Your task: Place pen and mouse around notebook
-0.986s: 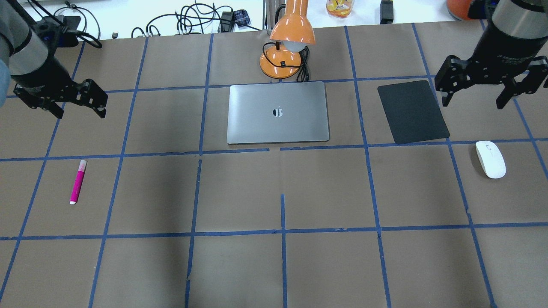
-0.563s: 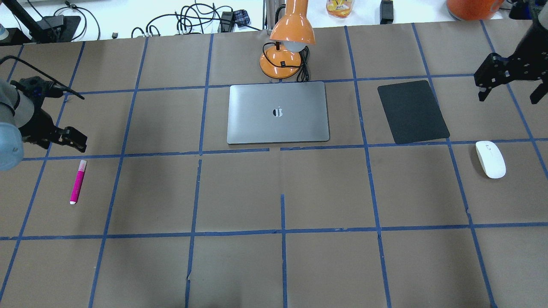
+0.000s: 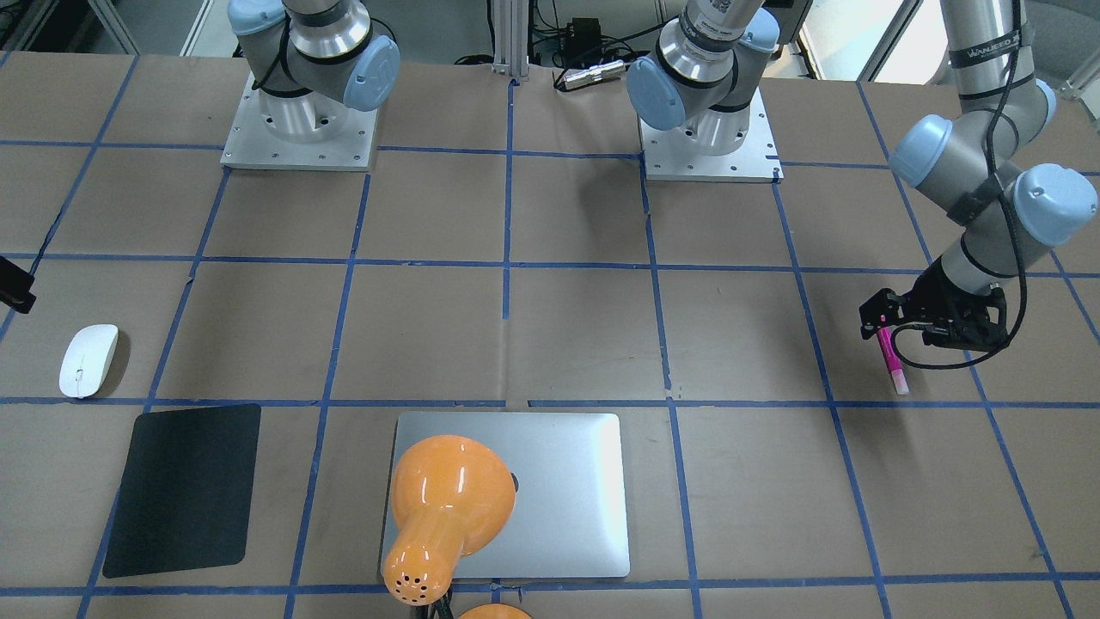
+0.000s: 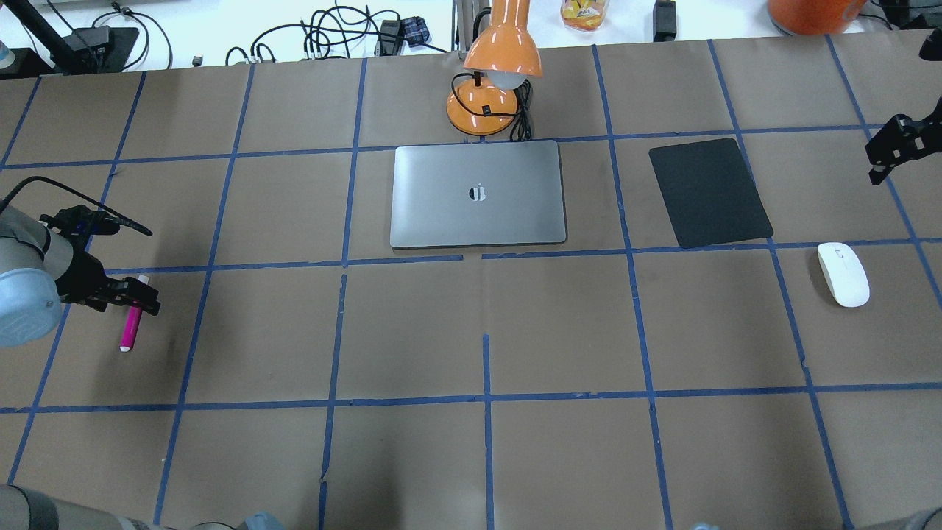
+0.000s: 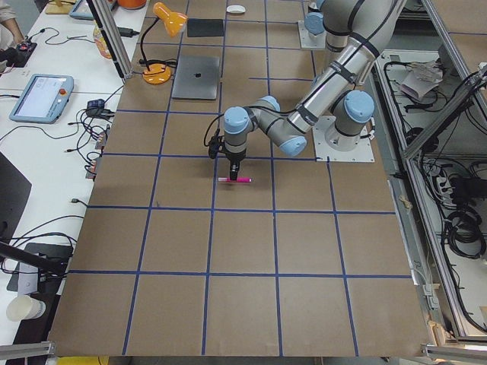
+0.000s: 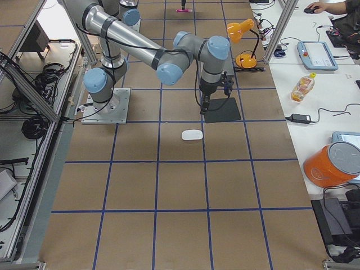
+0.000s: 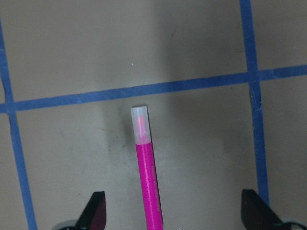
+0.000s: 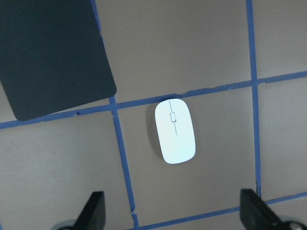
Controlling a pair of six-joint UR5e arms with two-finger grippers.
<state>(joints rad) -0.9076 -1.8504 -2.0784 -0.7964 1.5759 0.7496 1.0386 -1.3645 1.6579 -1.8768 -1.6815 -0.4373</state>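
Note:
I will next grab the pen by the middle of its body (image 3: 889, 352) with my left gripper, so that I can place the pink pen by the notebook (image 3: 562, 495).
The pink pen (image 4: 132, 325) lies on the table at the left, its pale cap (image 7: 139, 123) pointing away. My left gripper (image 7: 175, 214) is low over it and open. Its fingers (image 7: 96, 213) stand on either side of the pen's barrel (image 7: 149, 187), well apart from it. The white mouse (image 4: 843, 274) sits at the right, and my right gripper (image 8: 173, 213) hangs open high above it, the mouse (image 8: 175, 137) lying ahead of the fingertips. In the overhead view only a piece of the right gripper (image 4: 896, 147) shows at the edge. The silver notebook (image 4: 478, 195) lies closed at the table's middle back.
A black pad (image 4: 710, 193) lies right of the notebook, between it and the mouse. An orange desk lamp (image 4: 493, 81) stands just behind the notebook with its head over the far edge. Blue tape lines grid the brown table. Cables and bottles lie beyond the far edge.
My left gripper has dropped and moved toward me onto the pen, now straddling it. My right gripper has shifted further right, almost out of the overhead view. Pen and mouse have not moved.

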